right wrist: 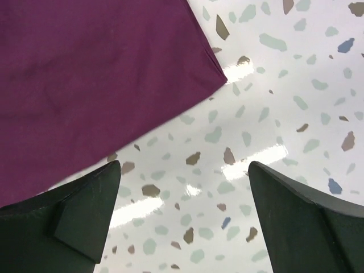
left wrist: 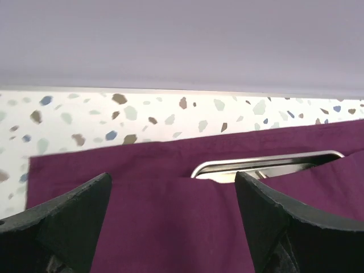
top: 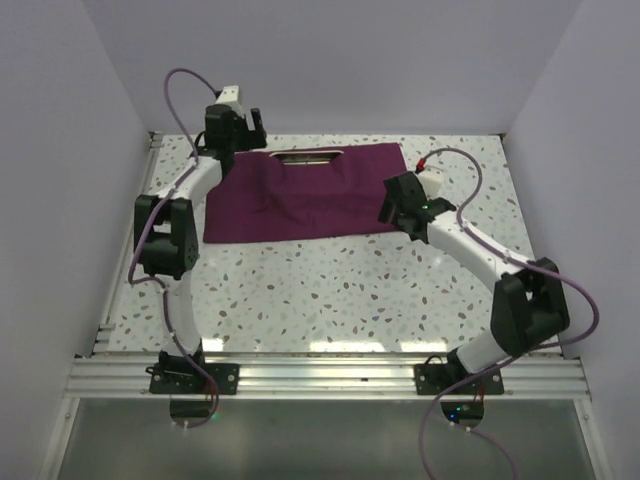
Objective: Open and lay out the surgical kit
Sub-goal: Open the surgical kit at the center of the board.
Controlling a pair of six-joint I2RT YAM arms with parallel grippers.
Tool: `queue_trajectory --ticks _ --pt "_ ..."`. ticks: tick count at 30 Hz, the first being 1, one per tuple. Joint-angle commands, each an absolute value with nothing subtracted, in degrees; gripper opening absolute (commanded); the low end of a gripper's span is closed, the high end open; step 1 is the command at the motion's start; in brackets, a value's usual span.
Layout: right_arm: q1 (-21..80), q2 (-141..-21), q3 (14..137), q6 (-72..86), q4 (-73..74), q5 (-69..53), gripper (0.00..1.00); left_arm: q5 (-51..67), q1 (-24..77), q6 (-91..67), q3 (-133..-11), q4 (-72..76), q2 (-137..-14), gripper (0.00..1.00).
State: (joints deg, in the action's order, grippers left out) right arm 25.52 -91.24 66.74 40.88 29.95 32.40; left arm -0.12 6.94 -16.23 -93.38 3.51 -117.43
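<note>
Next, my left gripper grabs the dark purple cloth wrap by its folded-over edge beside the exposed edge of the tray to open the kit.
The dark purple cloth wrap lies spread at the back of the table and covers most of the steel tray. Only a strip of the tray's shiny rim shows at the cloth's far edge; it also shows in the left wrist view. The instruments are hidden except for a small metal tip. My left gripper is open and empty, over the cloth's far left part. My right gripper is open and empty above bare table, just off the cloth's near right corner.
The speckled white tabletop reaches to walls at the left, back and right. An aluminium rail runs along the near edge where both arm bases are bolted.
</note>
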Motion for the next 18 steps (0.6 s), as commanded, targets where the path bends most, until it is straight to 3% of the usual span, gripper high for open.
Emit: queue_trajectory --ticks 1,14,18 --pt "25.84 -82.89 62.67 38.86 29.01 30.59 0.98 9.56 7.21 -8.53 -102.29 -3.06 -125.58 0.92" --pt "25.93 -76.11 60.82 36.04 29.62 31.64 0.98 7.30 10.28 -7.21 -103.09 -5.63 -131.04 0.88" --pt "25.93 -76.38 60.21 36.04 29.27 31.55 0.98 4.75 10.90 -7.21 -105.19 -6.24 -132.45 0.82"
